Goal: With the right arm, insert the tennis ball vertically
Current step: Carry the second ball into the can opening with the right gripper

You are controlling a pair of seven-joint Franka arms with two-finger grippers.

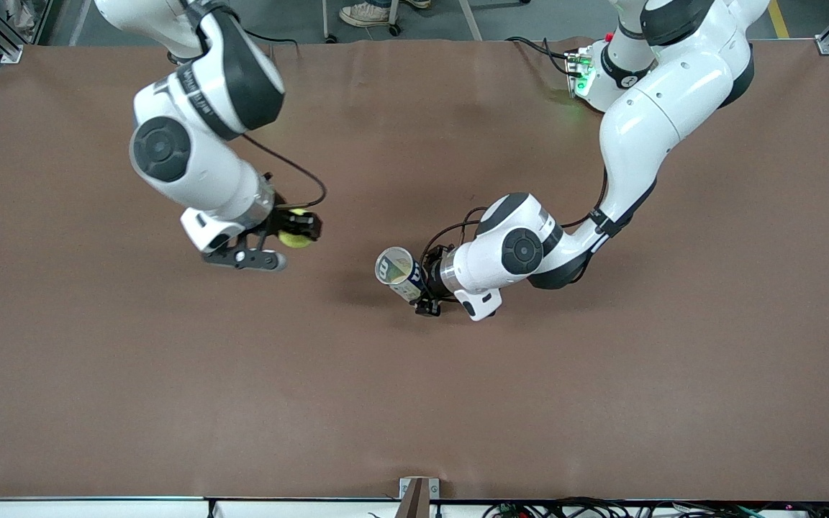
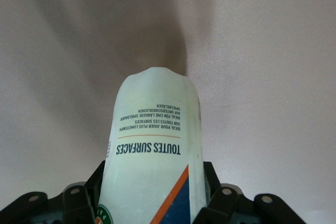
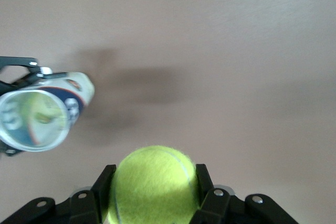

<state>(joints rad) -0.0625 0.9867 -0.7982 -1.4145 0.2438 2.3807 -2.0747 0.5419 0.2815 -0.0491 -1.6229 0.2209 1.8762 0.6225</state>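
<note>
The tennis ball (image 3: 153, 187) hangs short of the can's opening in the right wrist view, so the robot's right gripper needs to move it toward the can's opening before releasing it.
My right gripper (image 1: 298, 232) is shut on a yellow-green tennis ball (image 1: 295, 237) and holds it above the brown table, toward the right arm's end. The ball fills the space between the black fingers (image 3: 103, 187) in the right wrist view (image 3: 153, 184). My left gripper (image 1: 422, 288) is shut on a clear tennis-ball can (image 1: 400, 273) with white, blue and orange print, held tilted over the table's middle with its open mouth (image 1: 393, 265) up and toward the right arm. The can shows in the left wrist view (image 2: 153, 156) and the right wrist view (image 3: 39, 114). The ball is apart from the can.
The brown table mat (image 1: 414, 403) spreads under both arms. The left arm's base with a green light (image 1: 581, 75) stands at the table's robot edge. A metal bracket (image 1: 418, 493) sits at the edge nearest the front camera.
</note>
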